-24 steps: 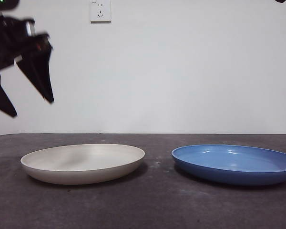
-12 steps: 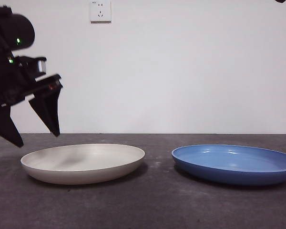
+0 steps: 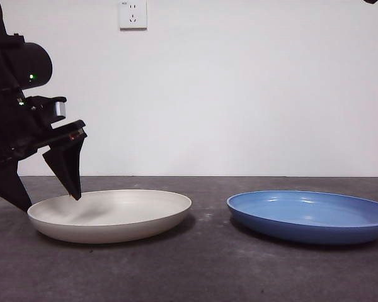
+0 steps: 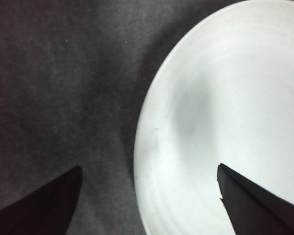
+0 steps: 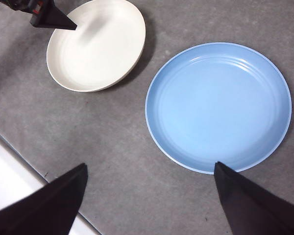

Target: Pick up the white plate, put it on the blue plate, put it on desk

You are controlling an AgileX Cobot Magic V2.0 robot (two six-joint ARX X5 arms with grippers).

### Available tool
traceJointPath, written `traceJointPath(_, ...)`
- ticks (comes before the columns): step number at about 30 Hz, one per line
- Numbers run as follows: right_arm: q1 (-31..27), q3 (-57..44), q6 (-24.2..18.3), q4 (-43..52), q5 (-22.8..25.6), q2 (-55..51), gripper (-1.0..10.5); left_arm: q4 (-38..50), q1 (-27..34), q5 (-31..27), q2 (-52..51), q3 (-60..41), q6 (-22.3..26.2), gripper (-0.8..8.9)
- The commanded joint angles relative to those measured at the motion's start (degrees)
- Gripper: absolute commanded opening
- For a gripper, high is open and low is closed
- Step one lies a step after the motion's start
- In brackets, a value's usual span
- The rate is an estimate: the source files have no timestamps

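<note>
The white plate is far wider than my open fingers, so my left gripper should pick it up next by its thin raised rim (image 3: 40, 212).
The white plate (image 3: 110, 215) lies on the left of the desk (image 3: 208, 270), and the blue plate (image 3: 312, 217) lies apart from it on the right. My left gripper (image 3: 50, 201) is open and straddles the white plate's left rim, one jaw outside over the desk and one just above the plate's inside. In the left wrist view the white plate (image 4: 225, 98) has its rim between the open left gripper (image 4: 149, 167) jaws. My right gripper (image 5: 150, 166) is open, high above the blue plate (image 5: 218, 105) and the white plate (image 5: 95, 46), holding nothing.
A wall socket (image 3: 133, 14) sits high on the white wall behind the desk. The right wrist view shows the desk's edge (image 5: 19, 156) with a pale strip beyond it. Bare tabletop (image 5: 112, 132) separates the two plates.
The left gripper has come down and slightly rightward, from well above the desk to the white plate's left rim. Neither plate has moved.
</note>
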Motion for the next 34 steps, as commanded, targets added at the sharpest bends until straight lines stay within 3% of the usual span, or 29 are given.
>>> traceJointPath(1,0.24,1.11,-0.07,0.44,-0.09,0.31,4.2,0.33,-0.15,-0.52,1.44,1.29,0.11,4.13)
traceJointPath(8,0.24,1.11,-0.07,0.44,-0.09,0.31,4.2,-0.28,-0.15,-1.40,1.46,1.29,0.11,2.19)
traceJointPath(19,0.24,1.11,-0.07,0.44,-0.09,0.31,4.2,-2.01,-0.17,-1.38,1.75,1.29,0.04,1.37)
traceJointPath(24,0.24,1.11,-0.07,0.42,-0.09,0.31,4.2,-2.21,-0.17,-1.38,1.75,1.29,-0.42,0.14)
traceJointPath(34,0.24,1.11,-0.04,0.42,-0.09,0.28,4.2,-1.77,-0.15,-1.29,1.70,1.29,-1.92,0.15)
